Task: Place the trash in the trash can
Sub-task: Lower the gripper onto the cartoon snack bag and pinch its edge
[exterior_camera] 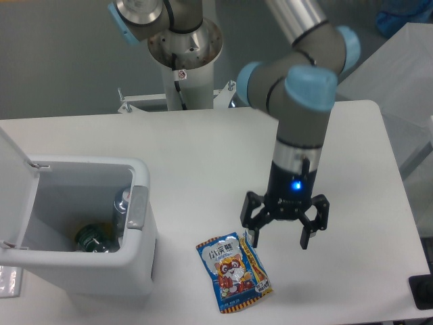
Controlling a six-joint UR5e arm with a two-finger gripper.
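Observation:
I should next pick up the snack packet by its edge beside the white lettering, so that I can drop it in the white trash can.
The white boxy trash can stands at the table's front left with its lid swung open to the left. Inside it lies a clear plastic bottle with a dark label. A blue-and-orange snack packet with a cartoon animal lies flat on the table near the front edge. My gripper hangs open well above the table, to the right of the packet's upper corner. Nothing is between its fingers.
The arm's base pedestal rises behind the table's far edge. A grey tab sits on the can's right rim. A dark object shows at the front right corner. A pale box stands off the table's right side.

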